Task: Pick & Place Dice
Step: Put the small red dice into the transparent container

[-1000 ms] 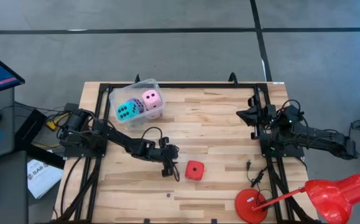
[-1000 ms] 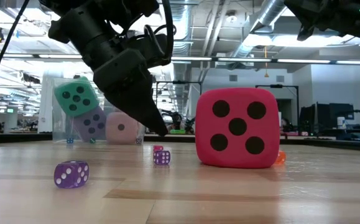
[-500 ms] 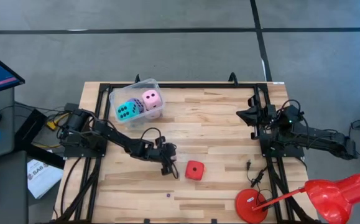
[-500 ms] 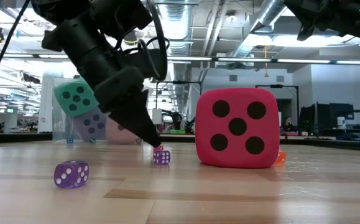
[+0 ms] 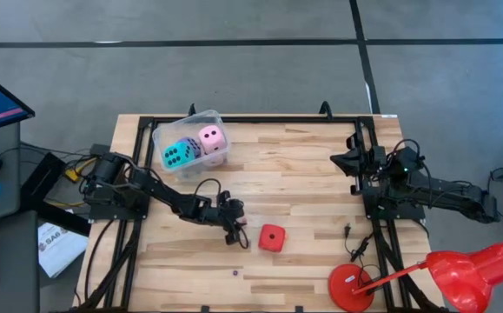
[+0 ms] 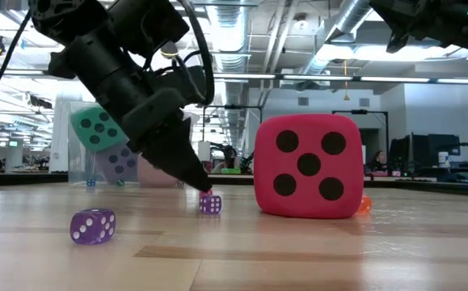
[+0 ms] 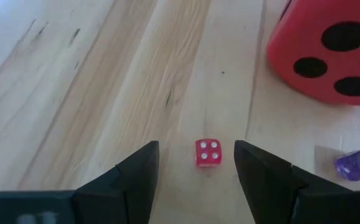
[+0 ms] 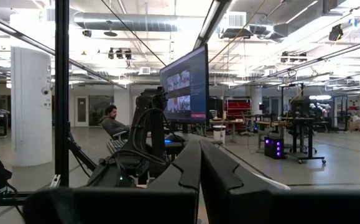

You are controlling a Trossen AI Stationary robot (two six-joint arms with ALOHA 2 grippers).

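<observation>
The tiny red die should go in the clear tub (image 5: 206,116), so the left gripper should pick the die up by its opposite sides.
A big red die (image 5: 272,237) rests flat on the wooden table, five pips facing the low view (image 6: 308,165). A cyan die (image 5: 176,155), a pale pink die (image 5: 211,138) and a violet die (image 6: 120,160) sit in the clear tub (image 5: 206,116) at the far left. My left gripper (image 5: 233,228) slants down just left of the red die, open. Its fingertips (image 7: 143,160) stand at table level on either side of a tiny red die (image 7: 208,152) without touching it. My right gripper (image 8: 199,155) is shut on nothing, raised at the table's right side (image 5: 348,162).
Two tiny purple dice lie on the table, one (image 6: 210,204) beside the left fingertips and one (image 6: 93,225) nearer the front edge. A red lamp (image 5: 459,274) stands at the near right corner. Black frame rails (image 5: 138,130) run along both sides.
My left gripper has come down toward the table and drawn slightly toward the left edge, rolling a little. Its fingertips have sunk from above to table level around the tiny red die. The gap between its fingers is unchanged, and no die has moved.
</observation>
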